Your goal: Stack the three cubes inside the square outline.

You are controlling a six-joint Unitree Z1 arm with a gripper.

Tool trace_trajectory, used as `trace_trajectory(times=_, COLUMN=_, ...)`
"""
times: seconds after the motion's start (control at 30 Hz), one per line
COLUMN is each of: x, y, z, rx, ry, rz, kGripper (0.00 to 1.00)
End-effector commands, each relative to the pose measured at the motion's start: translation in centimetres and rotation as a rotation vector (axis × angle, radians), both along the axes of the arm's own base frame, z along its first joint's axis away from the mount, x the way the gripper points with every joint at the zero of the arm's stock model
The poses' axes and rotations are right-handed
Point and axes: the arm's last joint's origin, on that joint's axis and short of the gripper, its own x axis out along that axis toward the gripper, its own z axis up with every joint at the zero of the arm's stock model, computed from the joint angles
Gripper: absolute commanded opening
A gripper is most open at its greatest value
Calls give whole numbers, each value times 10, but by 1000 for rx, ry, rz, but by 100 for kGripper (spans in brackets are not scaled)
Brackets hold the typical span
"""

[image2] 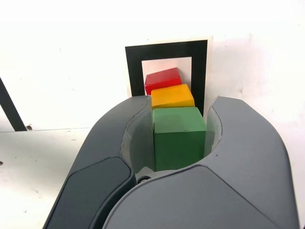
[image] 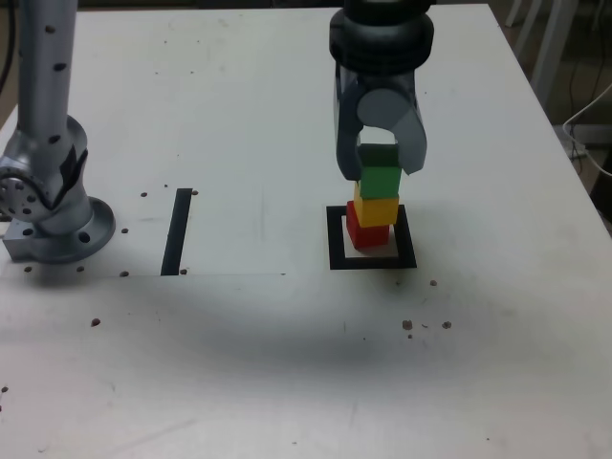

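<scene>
My gripper should open now, because the green cube's base (image: pixel 381 196) is on the yellow cube (image: pixel 376 209) in the exterior view.
In the exterior view the red cube (image: pixel 367 234) stands inside the square outline (image: pixel 373 262), right of the table's middle. The yellow cube (image: pixel 376 209) sits on it, a little askew. The green cube (image: pixel 380 179) is on top of the yellow one, and my gripper (image: pixel 381 168) comes down from above, shut on the green cube's sides. The wrist view looks down the stack: green cube (image2: pixel 178 136) between the two grey fingers of my gripper (image2: pixel 179 114), then yellow cube (image2: pixel 172 96), then red cube (image2: pixel 163 79) on the white centre of the square outline (image2: pixel 134 71).
The arm's silver base (image: pixel 53 225) stands at the exterior view's left. A straight black tape strip (image: pixel 177 229) lies between it and the stack, and shows at the wrist view's edge as the strip (image2: pixel 10 107). Small dark specks dot the white table (image: pixel 287 363).
</scene>
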Motion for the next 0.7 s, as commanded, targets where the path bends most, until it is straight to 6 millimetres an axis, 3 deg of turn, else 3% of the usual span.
trace_trajectory(times=0.0, x=2, y=0, z=-2, rx=7, ry=-2, rz=2, kGripper=7)
trace_trajectory(times=0.27, x=0, y=0, z=-2, rx=6, ry=1, rz=4, kGripper=14)
trace_trajectory(times=0.37, x=-1, y=1, z=-2, rx=5, ry=7, rz=5, kGripper=21)
trace_trajectory(times=0.47, x=-2, y=2, z=-3, rx=3, ry=15, rz=8, kGripper=40)
trace_trajectory(times=0.6, x=-5, y=3, z=-3, rx=3, ry=18, rz=10, kGripper=83)
trace_trajectory(times=0.67, x=-6, y=3, z=-3, rx=4, ry=19, rz=10, kGripper=95)
